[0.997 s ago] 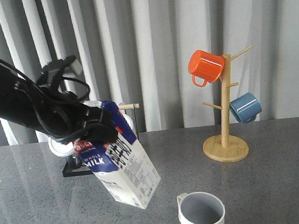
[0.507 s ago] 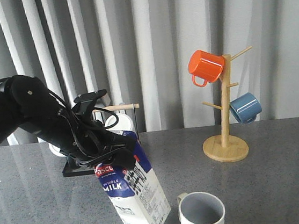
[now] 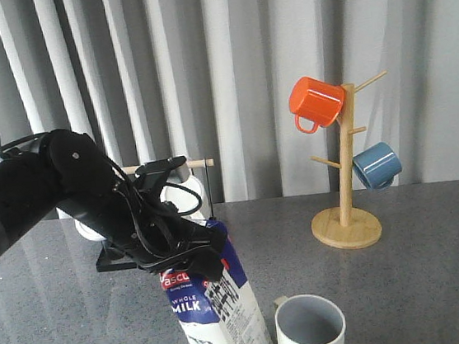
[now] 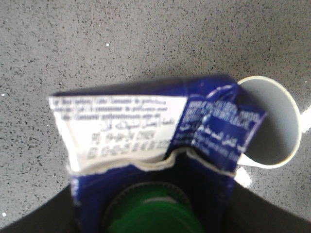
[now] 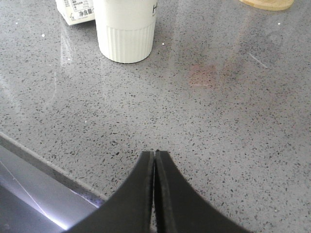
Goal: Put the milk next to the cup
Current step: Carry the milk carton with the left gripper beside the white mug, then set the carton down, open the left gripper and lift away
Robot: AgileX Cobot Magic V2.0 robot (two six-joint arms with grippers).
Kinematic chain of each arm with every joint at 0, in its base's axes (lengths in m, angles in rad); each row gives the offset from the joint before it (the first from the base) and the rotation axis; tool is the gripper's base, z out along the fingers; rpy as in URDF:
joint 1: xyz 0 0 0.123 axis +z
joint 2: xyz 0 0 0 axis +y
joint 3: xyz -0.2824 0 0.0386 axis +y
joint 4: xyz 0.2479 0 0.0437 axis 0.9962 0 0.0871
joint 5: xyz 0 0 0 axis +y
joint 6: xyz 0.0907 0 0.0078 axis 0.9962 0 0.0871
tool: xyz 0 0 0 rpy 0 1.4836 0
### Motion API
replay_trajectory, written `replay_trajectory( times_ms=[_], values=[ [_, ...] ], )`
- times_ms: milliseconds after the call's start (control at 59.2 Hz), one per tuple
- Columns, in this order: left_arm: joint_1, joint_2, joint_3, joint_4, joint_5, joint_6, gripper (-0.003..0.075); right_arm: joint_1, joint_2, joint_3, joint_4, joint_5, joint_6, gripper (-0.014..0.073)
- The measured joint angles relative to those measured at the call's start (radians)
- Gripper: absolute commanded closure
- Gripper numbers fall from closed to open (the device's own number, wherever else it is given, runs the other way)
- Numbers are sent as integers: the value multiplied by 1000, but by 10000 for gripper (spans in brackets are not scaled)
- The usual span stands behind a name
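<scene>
I should release the milk from my left gripper now. The carton's lower edge is down at the table close beside the cup (image 3: 310,329), so the milk would stand.
The milk (image 3: 219,314), a dark-blue and white carton, hangs slightly tilted just left of the cup (image 3: 310,329), with its base cut off by the front view's lower edge. My left gripper (image 3: 191,255) is shut on the carton's top. In the left wrist view the green cap (image 4: 150,213) and the milk's torn gable (image 4: 146,126) fill the space between the fingers, with the cup (image 4: 271,124) close beside. My right gripper (image 5: 154,155) is shut and empty, low over the table, facing the ribbed cup (image 5: 126,29) and the milk's base (image 5: 75,10).
A wooden mug tree (image 3: 347,223) stands at the back right with an orange mug (image 3: 315,102) and a blue mug (image 3: 376,165). A black rack (image 3: 111,260) with white mugs stands behind the left arm. The table's near edge (image 5: 43,165) lies by the right gripper.
My left arm has carried the milk down and to the right, toward the cup, and the carton now hangs nearer to upright. The cup has not moved.
</scene>
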Motion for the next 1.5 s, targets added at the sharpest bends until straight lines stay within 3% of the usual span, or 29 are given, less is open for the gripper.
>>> replay_trajectory(
  times_ms=[135, 456, 574, 1504],
  values=[
    [-1, 3, 0, 0, 0, 0, 444, 0, 0, 0, 0, 0, 0, 599],
    [-1, 3, 0, -2, 21, 0, 197, 0, 0, 0, 0, 0, 0, 599],
    [-1, 9, 0, -1, 39, 0, 149, 0, 0, 0, 0, 0, 0, 599],
    [-1, -68, 0, 6, 45, 0, 140, 0, 0, 0, 0, 0, 0, 599]
  ],
)
